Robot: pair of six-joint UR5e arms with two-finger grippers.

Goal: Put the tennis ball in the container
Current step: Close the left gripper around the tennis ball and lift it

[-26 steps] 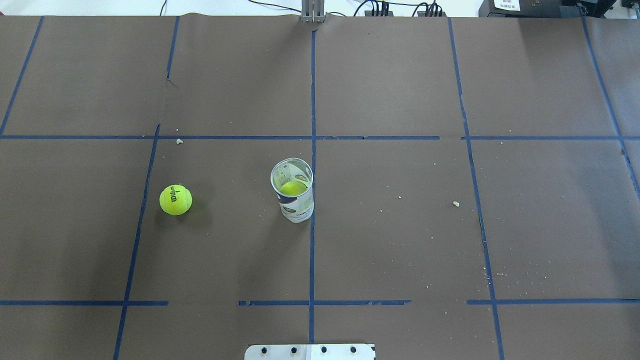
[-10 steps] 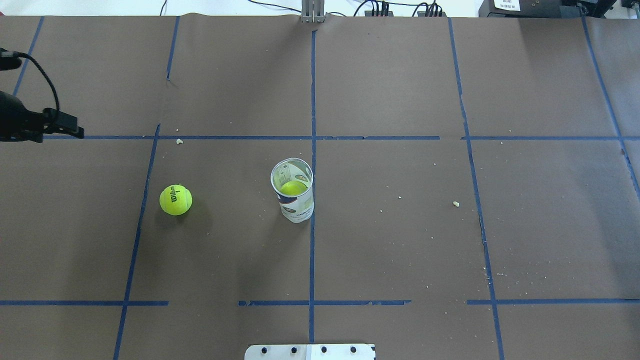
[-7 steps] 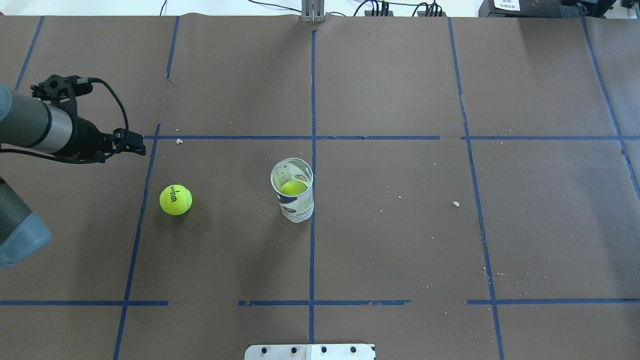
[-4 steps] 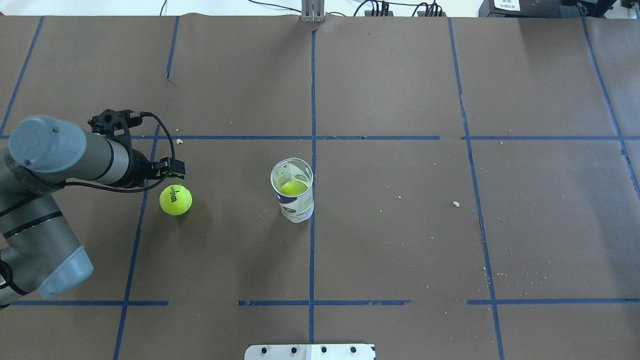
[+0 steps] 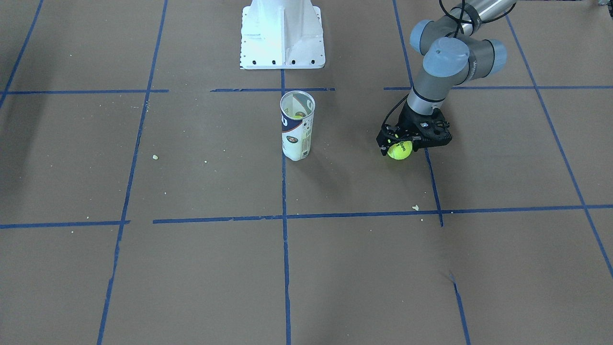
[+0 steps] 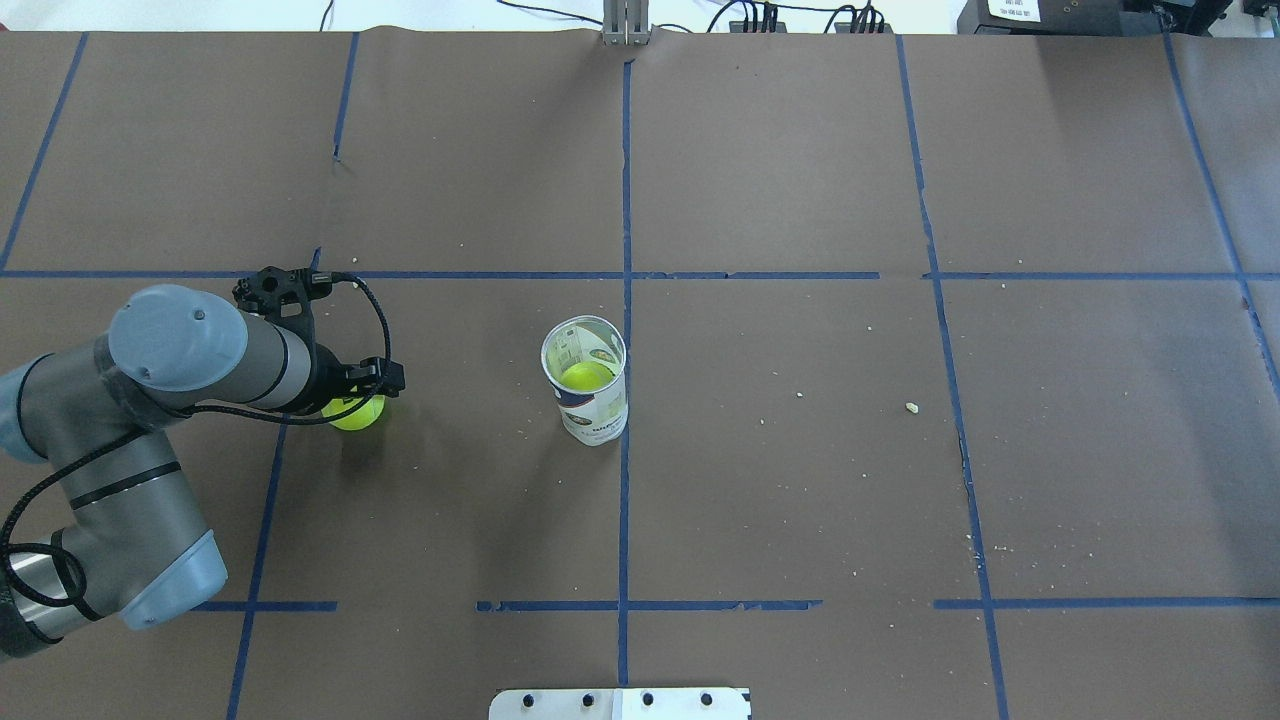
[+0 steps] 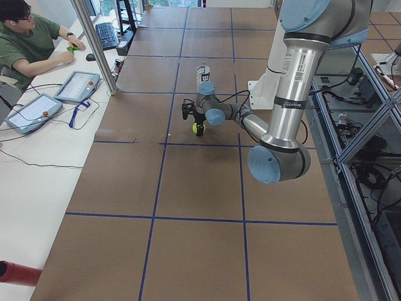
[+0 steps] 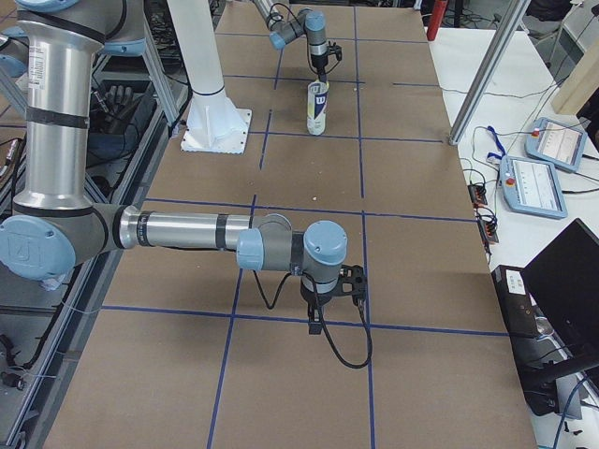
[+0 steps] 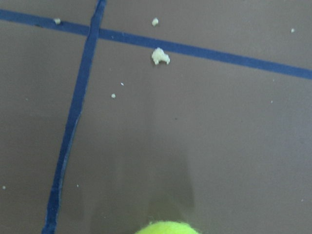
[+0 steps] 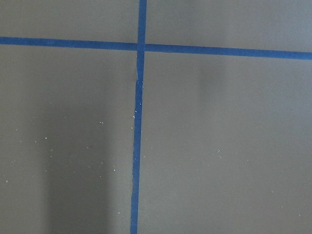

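The left gripper grabs the tennis ball around its round middle point(image 5: 400, 150) next, to drop it into the container point(image 5: 297, 125).
The yellow-green tennis ball point(image 6: 357, 414) lies on the brown table, left of centre; it also shows as ball point(image 5: 400, 150) and ball point(image 7: 198, 130). My left gripper point(image 5: 401, 146) has come down over it, open, with its fingers on either side of the ball. The left wrist view shows only the ball's top point(image 9: 166, 228) at its bottom edge. The clear tube container point(image 6: 588, 395) stands upright at mid-table, well to the right of the ball, with another yellow ball point(image 6: 585, 376) inside. My right gripper point(image 8: 315, 318) hangs over bare table far from both; I cannot tell whether it is open.
The white robot base plate point(image 5: 282, 36) sits behind the tube. Blue tape lines and small crumbs point(image 9: 160, 56) mark the brown paper. An operator point(image 7: 31, 44) sits at a side desk with tablets, beyond a metal post point(image 7: 94, 47).
My left arm has swung in from the left edge and come over the tennis ball, now covering its top. Ball and tube have not moved.
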